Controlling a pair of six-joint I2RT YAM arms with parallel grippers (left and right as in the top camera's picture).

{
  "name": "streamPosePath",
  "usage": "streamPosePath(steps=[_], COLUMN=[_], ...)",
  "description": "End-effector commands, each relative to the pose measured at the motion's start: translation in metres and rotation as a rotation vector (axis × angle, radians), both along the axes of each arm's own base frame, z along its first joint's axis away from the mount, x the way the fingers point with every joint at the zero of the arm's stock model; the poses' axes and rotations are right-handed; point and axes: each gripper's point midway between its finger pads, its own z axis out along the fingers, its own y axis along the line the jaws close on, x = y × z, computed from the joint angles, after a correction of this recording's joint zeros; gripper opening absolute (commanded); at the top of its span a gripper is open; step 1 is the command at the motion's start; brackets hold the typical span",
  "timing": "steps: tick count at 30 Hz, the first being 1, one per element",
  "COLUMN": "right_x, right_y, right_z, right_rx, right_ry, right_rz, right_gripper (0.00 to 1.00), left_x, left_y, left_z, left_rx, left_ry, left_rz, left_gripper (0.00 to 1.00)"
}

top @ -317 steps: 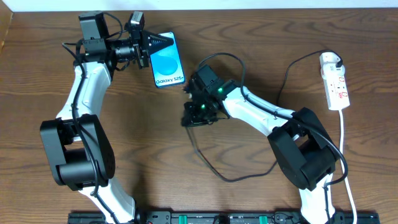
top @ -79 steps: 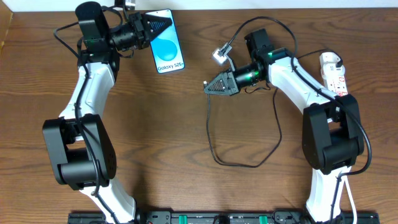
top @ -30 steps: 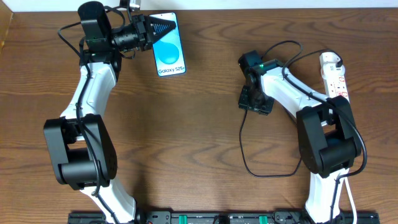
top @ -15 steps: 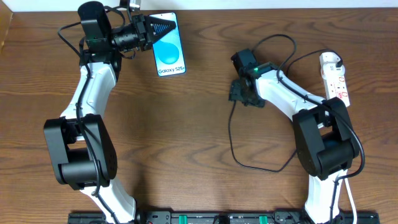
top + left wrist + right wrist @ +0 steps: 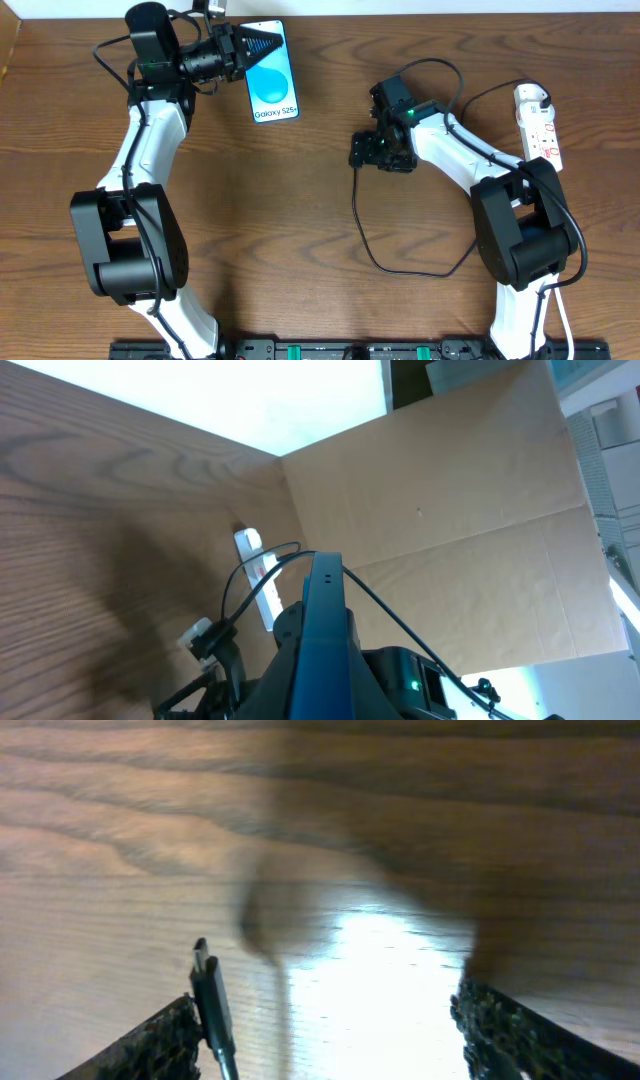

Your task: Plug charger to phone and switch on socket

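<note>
I will next grab the charger's small plug by its body behind the plug's tip (image 5: 355,162) with my right gripper, leaving the tip clear to plug into the phone (image 5: 273,88).
My left gripper (image 5: 262,44) is shut on the top end of the phone (image 5: 273,88), whose blue screen faces up at the back of the table. The left wrist view shows the phone (image 5: 325,600) edge-on between the jaws. My right gripper (image 5: 380,152) points down at the table right of centre, jaws wide open. In the right wrist view the charger's small plug (image 5: 210,995) rests against the left finger (image 5: 160,1040), unclamped, with bare wood across the gap (image 5: 335,1040). The charger cable (image 5: 356,210) loops toward me and back right. The socket (image 5: 540,128) lies at the far right.
The socket's white cord (image 5: 553,230) runs down the right edge. Far off in the left wrist view stand the socket (image 5: 258,575) and a cardboard wall (image 5: 450,540). Both arm bases stand at the table's near edge.
My right gripper has slid left along the table and its jaws have spread wide, letting go of the plug. The cable loop followed leftward. The left arm and phone have moved slightly toward the back of the table.
</note>
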Motion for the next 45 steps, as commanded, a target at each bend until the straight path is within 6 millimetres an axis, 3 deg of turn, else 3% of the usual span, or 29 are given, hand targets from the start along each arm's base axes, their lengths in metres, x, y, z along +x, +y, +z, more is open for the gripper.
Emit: streamPosePath(steps=[1, 12, 19, 22, 31, 45], right_x=[-0.022, -0.024, -0.028, -0.033, -0.04, -0.032], right_y=[0.012, 0.021, 0.015, 0.011, 0.013, 0.004], right_z=[-0.018, -0.013, -0.018, -0.023, -0.03, -0.03], right_rx=[0.045, 0.1, 0.059, -0.013, -0.167, -0.187], right_ry=[0.057, 0.045, 0.114, 0.128, 0.071, 0.057], right_rz=[0.13, 0.195, 0.037, -0.027, -0.068, -0.104], right_gripper=[0.81, 0.85, 0.84, 0.74, 0.65, 0.34], left_x=[-0.009, -0.009, -0.009, -0.009, -0.01, -0.01], left_y=[-0.002, -0.002, -0.003, -0.004, -0.006, -0.006], left_z=[0.013, 0.013, 0.013, 0.013, 0.013, 0.013], left_rx=[-0.007, -0.007, -0.007, -0.007, -0.007, -0.007], left_ry=[-0.02, -0.02, -0.02, -0.02, -0.02, -0.02], left_rz=[-0.024, -0.024, -0.026, -0.028, -0.033, -0.032], left_gripper=[0.07, 0.07, 0.07, 0.07, 0.07, 0.07])
